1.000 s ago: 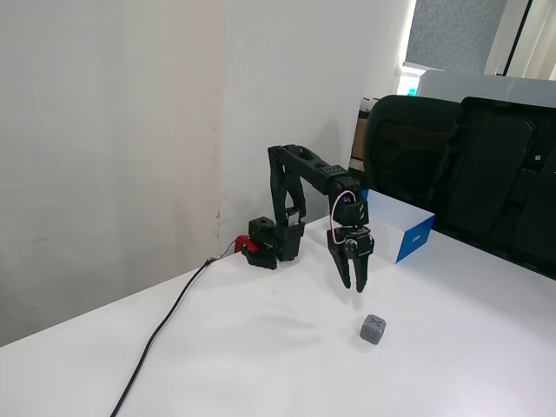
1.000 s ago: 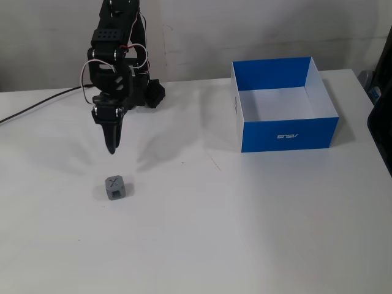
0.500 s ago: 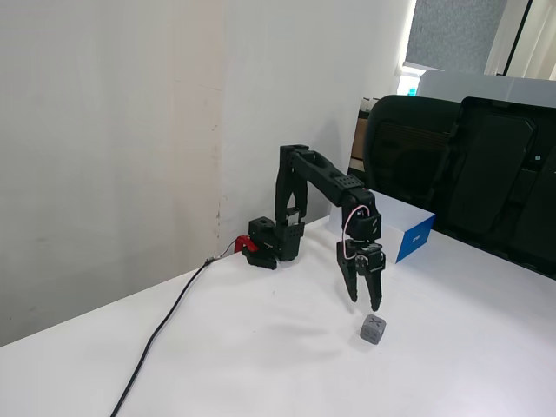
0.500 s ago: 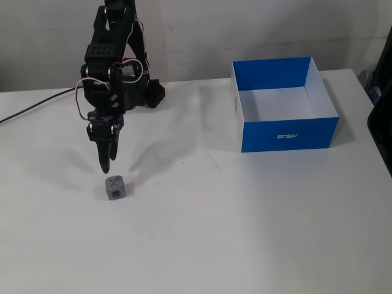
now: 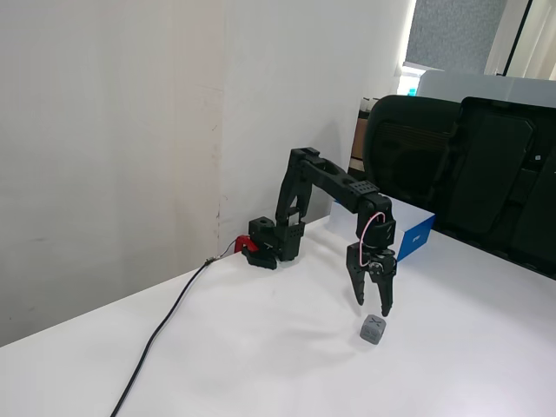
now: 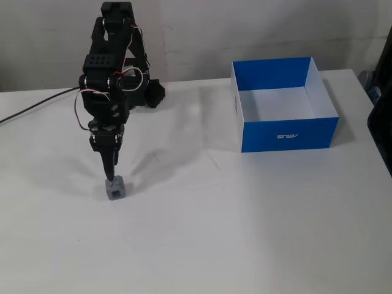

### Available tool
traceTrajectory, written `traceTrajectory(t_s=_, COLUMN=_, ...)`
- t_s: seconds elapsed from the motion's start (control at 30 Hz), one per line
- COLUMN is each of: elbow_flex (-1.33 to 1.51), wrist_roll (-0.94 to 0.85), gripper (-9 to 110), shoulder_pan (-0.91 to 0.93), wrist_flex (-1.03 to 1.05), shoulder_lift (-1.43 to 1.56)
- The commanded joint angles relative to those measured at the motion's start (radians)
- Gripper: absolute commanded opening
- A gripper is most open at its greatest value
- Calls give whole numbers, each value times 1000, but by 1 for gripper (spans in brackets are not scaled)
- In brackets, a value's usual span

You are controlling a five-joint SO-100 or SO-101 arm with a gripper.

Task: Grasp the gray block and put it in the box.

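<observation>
I will next use my gripper to take hold of the gray block (image 5: 373, 330) by its opposite sides, so that I can put it in the box (image 5: 419, 234).
The gray block (image 5: 373, 330) is a small cube with a dark X mark, resting on the white table; it also shows in a fixed view (image 6: 115, 188). My black gripper (image 5: 373, 306) points down just above the block with its jaws open, one finger on each side of it. In the other fixed view the gripper (image 6: 111, 175) appears edge-on, its tips right at the block's top. The box (image 6: 288, 135), blue outside and white inside, stands empty to the right, well apart from the block. In a fixed view the box (image 5: 419, 234) sits behind the arm, partly hidden.
The arm's base (image 5: 276, 239) is fixed near the wall with a red clamp (image 5: 246, 246). A black cable (image 5: 165, 326) runs from it across the table to the left. Black chairs (image 5: 452, 165) stand behind the table's far edge.
</observation>
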Motion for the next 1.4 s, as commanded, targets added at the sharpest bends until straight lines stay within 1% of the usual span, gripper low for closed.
traceTrajectory(t_s=0.0, elbow_flex=-89, wrist_roll=-40, gripper=23, shoulder_pan=12, wrist_flex=37, shoulder_lift=6)
traceTrajectory(t_s=0.17, elbow_flex=-156, wrist_roll=-60, gripper=23, shoulder_pan=5, wrist_flex=77, shoulder_lift=-60)
traceTrajectory(t_s=0.4, elbow_flex=-348, wrist_roll=-72, gripper=24, shoulder_pan=-21, wrist_flex=137, shoulder_lift=-213)
traceTrajectory(t_s=0.53, elbow_flex=-417, wrist_roll=-74, gripper=25, shoulder_pan=-25, wrist_flex=170, shoulder_lift=-249)
traceTrajectory(t_s=0.97, elbow_flex=-426, wrist_roll=-74, gripper=26, shoulder_pan=-9, wrist_flex=163, shoulder_lift=-310)
traceTrajectory(t_s=1.37, elbow_flex=-494, wrist_roll=-74, gripper=25, shoulder_pan=-11, wrist_flex=169, shoulder_lift=-380)
